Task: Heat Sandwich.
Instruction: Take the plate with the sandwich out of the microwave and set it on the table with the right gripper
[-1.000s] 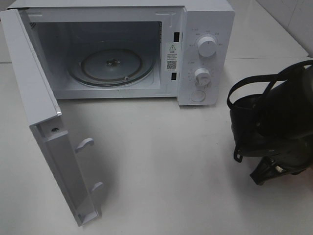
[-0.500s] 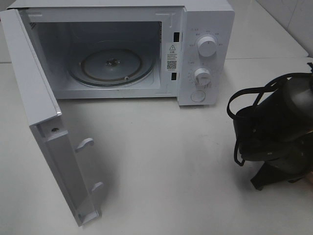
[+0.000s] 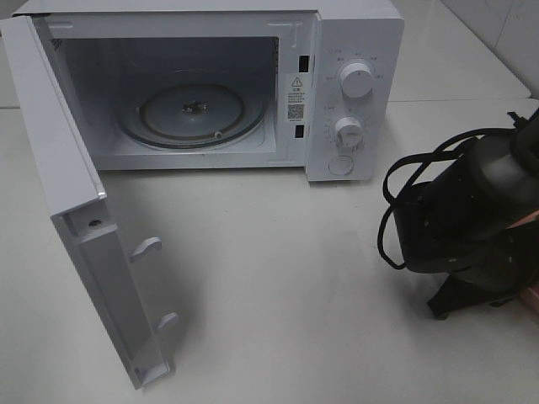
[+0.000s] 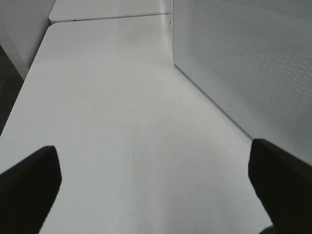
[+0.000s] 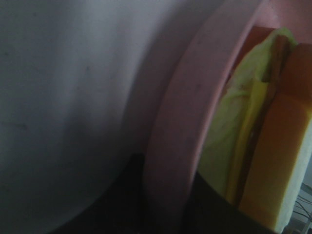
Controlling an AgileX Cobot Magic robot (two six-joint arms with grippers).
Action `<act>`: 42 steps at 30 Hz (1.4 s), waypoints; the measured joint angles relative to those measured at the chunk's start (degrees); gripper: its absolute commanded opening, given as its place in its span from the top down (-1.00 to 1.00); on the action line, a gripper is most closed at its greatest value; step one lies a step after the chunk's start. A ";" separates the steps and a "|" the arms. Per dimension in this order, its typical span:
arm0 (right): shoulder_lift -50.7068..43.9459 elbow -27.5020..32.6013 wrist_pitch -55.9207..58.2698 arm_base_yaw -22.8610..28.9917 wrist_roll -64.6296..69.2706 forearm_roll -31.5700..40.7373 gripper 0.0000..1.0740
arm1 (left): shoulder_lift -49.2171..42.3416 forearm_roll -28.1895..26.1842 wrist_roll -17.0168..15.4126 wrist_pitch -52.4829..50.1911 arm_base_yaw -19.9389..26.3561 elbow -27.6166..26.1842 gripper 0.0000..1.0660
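The pink plate [image 3: 530, 298] [image 5: 190, 112] is low at the white table beside the right gripper's fingers, so the plate would rest there. The right gripper should open now.
The sandwich [image 5: 258, 146], with orange crust and a pale yellow-green layer, lies on a pink plate [image 5: 190, 112] that fills the right wrist view. My right gripper [image 5: 165, 200] is shut on the plate's rim, dark fingers showing on both sides of it. From the high camera my right arm [image 3: 472, 210] bulks at the table's right edge and hides the sandwich; only a pink sliver [image 3: 532, 296] shows. The microwave [image 3: 370, 34] stands at the back with its door [image 3: 76, 210] swung open. My left gripper [image 4: 156, 195] is open over bare table beside the microwave's open door [image 4: 253, 63].
A glass turntable [image 3: 194, 109] lies inside the oven cavity. Two knobs [image 3: 357, 80] and a round button sit on the control panel. The open door juts toward the table's front left. White table [image 3: 286, 278] stretches between door and right arm.
My right arm has turned and its dark bulk has shifted up and slightly left; its cables now loop further left. The microwave and its door have not moved.
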 measured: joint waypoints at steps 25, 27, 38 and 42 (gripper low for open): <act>-6.07 -2.06 -1.78 -0.17 -6.53 6.70 -0.30 | 0.00 0.00 0.00 0.00 0.00 0.00 -0.94; -6.76 -2.06 -2.69 -0.17 -7.22 7.16 -0.42 | 0.00 0.00 0.00 0.00 0.00 0.00 -0.94; -10.08 -2.23 -3.90 -0.17 -9.11 9.22 -0.40 | 0.00 0.00 0.00 0.00 0.00 0.00 -0.94; -10.14 -2.23 -3.90 -0.17 -9.63 9.63 -0.40 | 0.00 0.00 0.00 0.00 0.00 0.00 -0.94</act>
